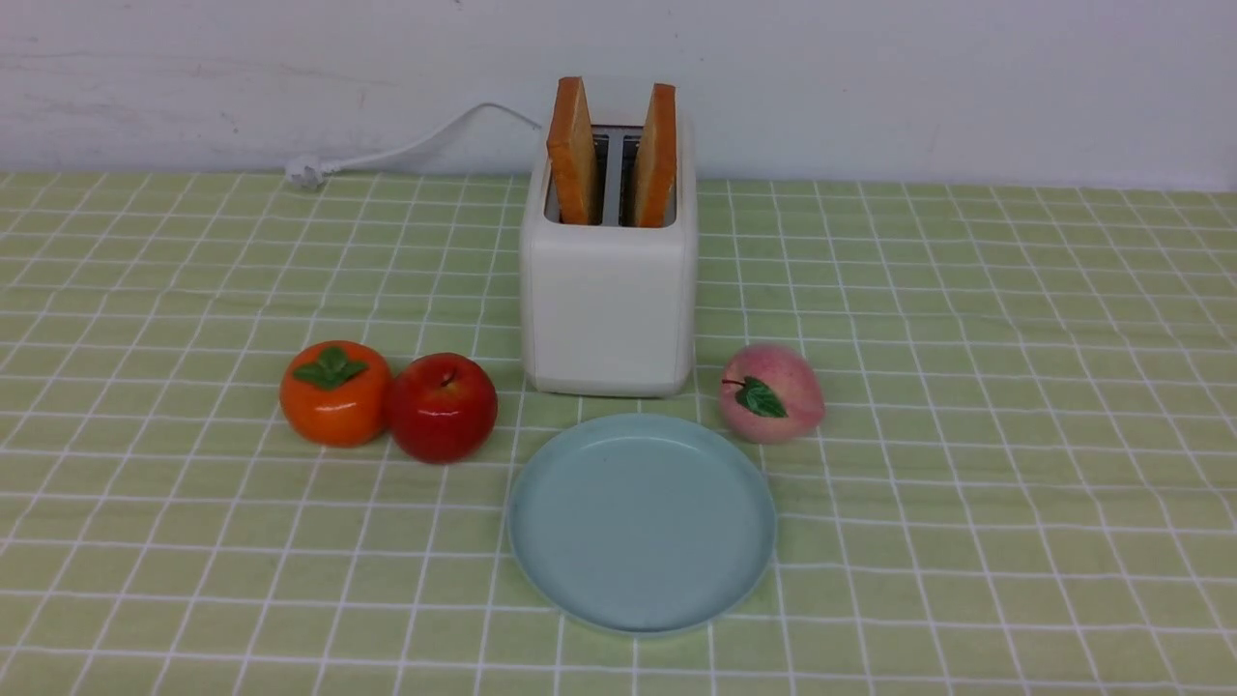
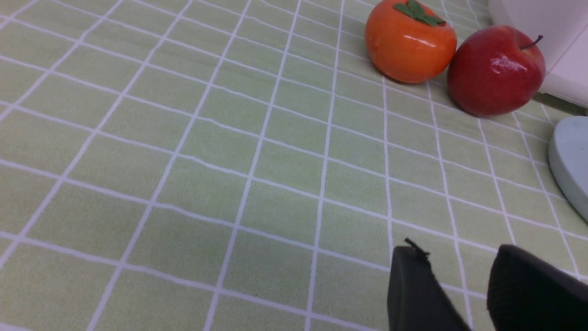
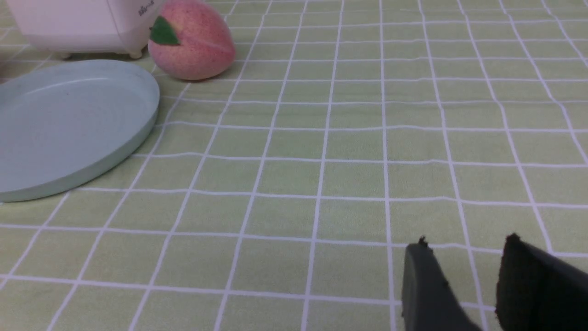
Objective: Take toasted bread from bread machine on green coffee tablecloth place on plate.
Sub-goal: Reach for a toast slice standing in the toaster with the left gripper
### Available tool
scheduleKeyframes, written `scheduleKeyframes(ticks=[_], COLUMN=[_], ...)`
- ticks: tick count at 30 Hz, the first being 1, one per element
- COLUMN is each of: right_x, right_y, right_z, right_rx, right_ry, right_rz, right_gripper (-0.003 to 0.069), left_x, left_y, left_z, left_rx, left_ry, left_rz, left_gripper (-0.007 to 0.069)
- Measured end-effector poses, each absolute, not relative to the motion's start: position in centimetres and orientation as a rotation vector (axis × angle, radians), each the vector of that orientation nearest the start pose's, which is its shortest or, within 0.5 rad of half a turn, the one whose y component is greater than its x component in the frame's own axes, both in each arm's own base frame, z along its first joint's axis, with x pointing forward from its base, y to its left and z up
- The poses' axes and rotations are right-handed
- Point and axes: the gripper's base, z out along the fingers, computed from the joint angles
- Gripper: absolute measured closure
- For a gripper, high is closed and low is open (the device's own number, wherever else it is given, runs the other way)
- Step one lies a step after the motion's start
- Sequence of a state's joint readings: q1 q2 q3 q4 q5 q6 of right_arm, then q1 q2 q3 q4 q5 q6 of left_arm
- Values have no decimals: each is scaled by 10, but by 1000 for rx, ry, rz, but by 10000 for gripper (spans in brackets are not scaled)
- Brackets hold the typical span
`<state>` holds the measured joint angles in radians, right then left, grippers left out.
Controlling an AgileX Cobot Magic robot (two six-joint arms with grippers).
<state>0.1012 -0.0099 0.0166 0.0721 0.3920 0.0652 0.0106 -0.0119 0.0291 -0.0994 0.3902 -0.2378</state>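
The slice nearer the apple has its lower end inside the bread machine's slot (image 1: 598, 191), so the left gripper will next grab that slice by its exposed upper part (image 1: 571, 137).
Two slices of toasted bread (image 1: 574, 150) (image 1: 656, 155) stand upright in the slots of the white bread machine (image 1: 609, 290), at the middle back of the green coffee tablecloth (image 1: 966, 387). In front of it lies the pale blue-green plate (image 1: 541, 527), with nothing on it; its rim also shows in both wrist views (image 2: 567, 165) (image 3: 138, 133). Neither arm appears in the front view. My left gripper (image 2: 459, 253) hovers over bare cloth, open, with nothing between its dark fingers. My right gripper (image 3: 464, 243) is likewise open and empty above the cloth, to the right of the plate.
An orange persimmon (image 1: 335, 392) and a red apple (image 1: 444, 406) sit touching, left of the bread machine. A pink peach (image 1: 770, 393) lies at its right front corner, close to the plate's rim. A white power cord (image 1: 387, 155) trails back left along the wall.
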Motion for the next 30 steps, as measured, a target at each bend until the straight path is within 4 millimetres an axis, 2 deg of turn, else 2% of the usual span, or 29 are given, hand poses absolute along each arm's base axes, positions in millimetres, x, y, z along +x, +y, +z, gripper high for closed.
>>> scheduleKeyframes(ticks=[5,8,13,17,22,26,28,30], right_x=[51,51,51,51,51,52,52,52], right_y=[8,8,8,8,8,8,8,7], right_z=[173,173,173,173,173,173,173,174], right_rx=[10,10,10,10,10,9,5,11], right_ry=[1885,1885,1885,1885,1885,1885,1881,1867], right_rz=[186,186,186,186,186,183,179,183], right_gripper=[419,419,419,419,419,419,419,419], left_x=[53,54,56,57,57,56,56,52], left_y=[-2,-2,-2,-1,0,2,1,-4], left_z=[170,177,190,201,203,206,209,226], left_rx=[-288,-286,-363,-560,-707,-770,-767,-700], left_ry=[1860,1782,1625,1464,1382,1324,1325,1362], left_rz=[-243,-254,-367,-590,-745,-801,-814,-821], left_gripper=[387,387,387,387,387,389,400,477])
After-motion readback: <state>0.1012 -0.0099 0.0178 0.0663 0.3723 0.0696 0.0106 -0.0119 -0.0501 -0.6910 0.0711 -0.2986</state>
